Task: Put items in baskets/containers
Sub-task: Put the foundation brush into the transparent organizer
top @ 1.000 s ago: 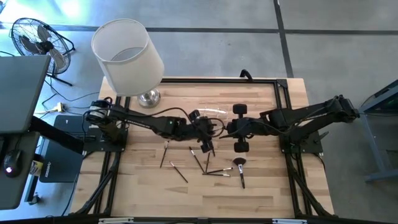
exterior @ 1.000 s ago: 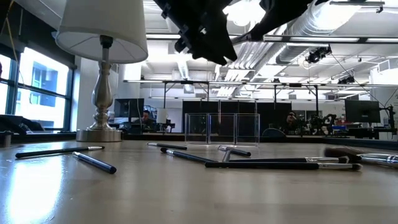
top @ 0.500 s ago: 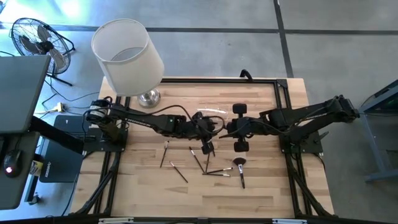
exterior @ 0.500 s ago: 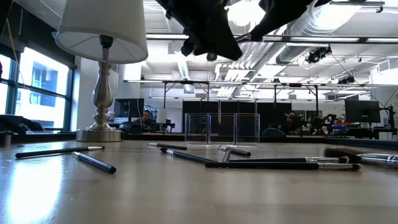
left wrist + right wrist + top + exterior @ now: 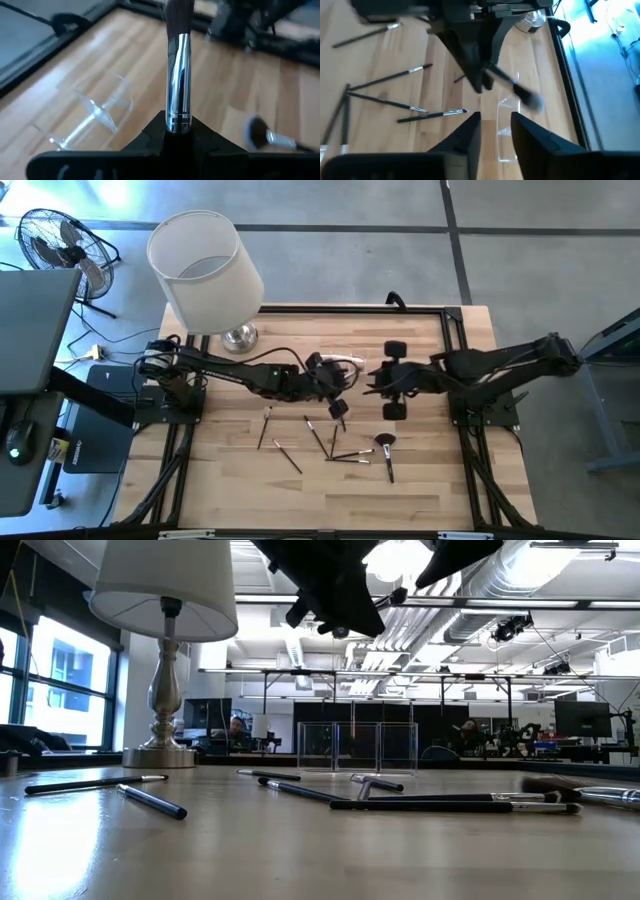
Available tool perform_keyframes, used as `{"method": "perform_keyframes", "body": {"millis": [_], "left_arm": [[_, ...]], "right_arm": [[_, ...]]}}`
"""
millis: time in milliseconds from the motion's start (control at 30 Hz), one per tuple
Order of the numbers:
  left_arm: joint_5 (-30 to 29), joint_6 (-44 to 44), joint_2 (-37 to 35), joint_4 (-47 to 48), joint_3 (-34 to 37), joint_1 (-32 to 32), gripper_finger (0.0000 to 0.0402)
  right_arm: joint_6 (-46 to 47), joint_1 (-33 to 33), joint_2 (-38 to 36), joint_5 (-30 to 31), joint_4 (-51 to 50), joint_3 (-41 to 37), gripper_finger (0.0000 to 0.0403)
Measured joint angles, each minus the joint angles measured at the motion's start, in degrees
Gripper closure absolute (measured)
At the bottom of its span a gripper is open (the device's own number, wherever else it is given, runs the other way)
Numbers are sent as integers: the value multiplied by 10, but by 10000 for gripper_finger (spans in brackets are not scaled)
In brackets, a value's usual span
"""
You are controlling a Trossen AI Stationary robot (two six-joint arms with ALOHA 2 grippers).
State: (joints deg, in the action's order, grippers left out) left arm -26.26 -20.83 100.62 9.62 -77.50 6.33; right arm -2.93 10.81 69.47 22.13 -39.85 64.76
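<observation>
The brush's silver ferrule is above and beside the clear holder, so my left gripper should move the brush about 16 cm across, toward the holder, and lower it about 6 cm before it opens.
My left gripper (image 5: 335, 387) hangs over the table's middle, shut on a slim makeup brush (image 5: 178, 60) with a silver ferrule and dark bristles. The brush's fluffy tip (image 5: 529, 101) juts out above the small clear holder (image 5: 347, 361), which rests on the wood just beyond the gripper. My right gripper (image 5: 372, 380) stands open and holds nothing, a little to the right of the left one. Several more brushes (image 5: 330, 442) lie flat on the table nearer the front. One of them has a fluffy reddish-brown head (image 5: 384, 440). My left gripper pinches the brush between its two fingers just behind the silver ferrule (image 5: 178, 119). Ferrule and bristles stick out free beyond the fingertips. The fingers come from above, slanting down. The brush is lifted clear of the table; its handle end is hidden by the gripper.
A lamp with a big white shade (image 5: 205, 268) and a metal foot (image 5: 240, 337) stands at the table's far left corner. Loose brushes (image 5: 268, 425) are scattered left of centre. Bare wood lies along the near edge (image 5: 320, 505).
My right gripper has drawn back from my left gripper toward the table's right edge. The brush stays up in my left gripper, clear of the table. The brushes on the table have not moved.
</observation>
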Motion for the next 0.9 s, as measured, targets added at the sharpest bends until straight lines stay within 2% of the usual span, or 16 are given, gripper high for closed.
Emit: {"method": "perform_keyframes", "body": {"millis": [133,267,367,467,533,667,900], "left_arm": [[-18,-17,-1,-131,69,6,369],[-57,-21,-1,-364,181,26,369],[-127,-27,0,-547,275,46,369],[-210,-36,0,-657,352,61,369],[-239,-37,0,-691,384,61,369],[-256,-36,0,-699,405,41,369],[-163,-35,0,-705,404,-39,369]], "right_arm": [[57,0,-42,-15,-63,0,268],[110,1,-78,-17,-116,0,262],[140,2,-99,-17,-144,0,264],[161,2,-113,-17,-154,0,268],[163,2,-118,-16,-151,0,271],[155,2,-118,5,-141,0,274],[147,2,-114,18,-121,0,274]]}}
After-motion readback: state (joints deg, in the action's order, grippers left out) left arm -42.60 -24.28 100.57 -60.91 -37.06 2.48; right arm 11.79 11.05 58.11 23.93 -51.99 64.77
